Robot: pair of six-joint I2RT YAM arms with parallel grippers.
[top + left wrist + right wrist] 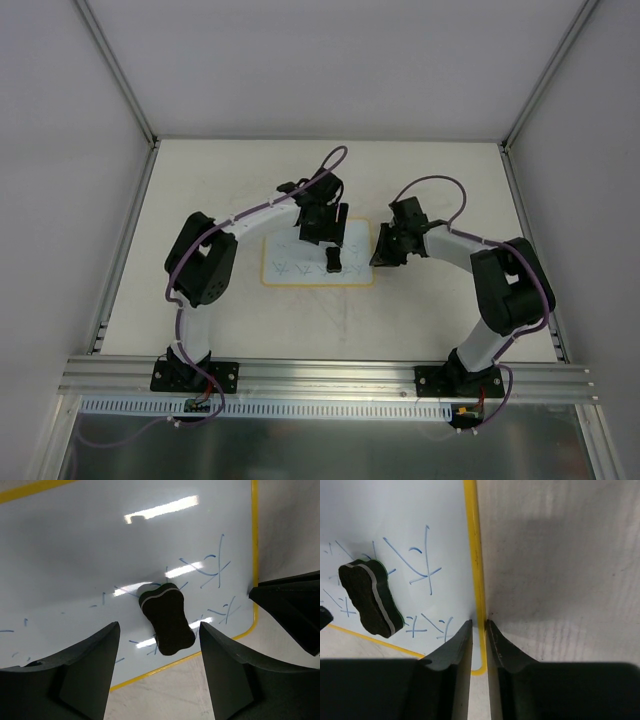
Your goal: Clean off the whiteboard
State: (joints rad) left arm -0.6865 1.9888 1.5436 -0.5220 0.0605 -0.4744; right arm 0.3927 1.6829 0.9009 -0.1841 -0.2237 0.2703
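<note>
My left gripper next needs to grab the eraser from above, across its narrow waist (333, 260) (167, 619). The eraser's bottom side then stays flat to erase the whiteboard.
The whiteboard (285, 252) lies flat mid-table, white with a yellow border and blue scribbles; it also shows in the left wrist view (75, 555) and the right wrist view (395, 510). A small black eraser block (333, 260) rests on the board near its front edge (167, 617) (370, 597). My left gripper (330, 238) hovers over it, open, its fingers either side of the eraser and apart from it (159, 626). My right gripper (383, 250) is nearly closed, its tips straddling the board's right yellow border (479, 621) near the front right corner.
Grey enclosure walls stand at left, right and back. A metal rail (330, 375) runs along the near edge by the arm bases. The beige table (440, 180) surrounds the board. My right gripper's dark body shows at the right of the left wrist view (295, 610).
</note>
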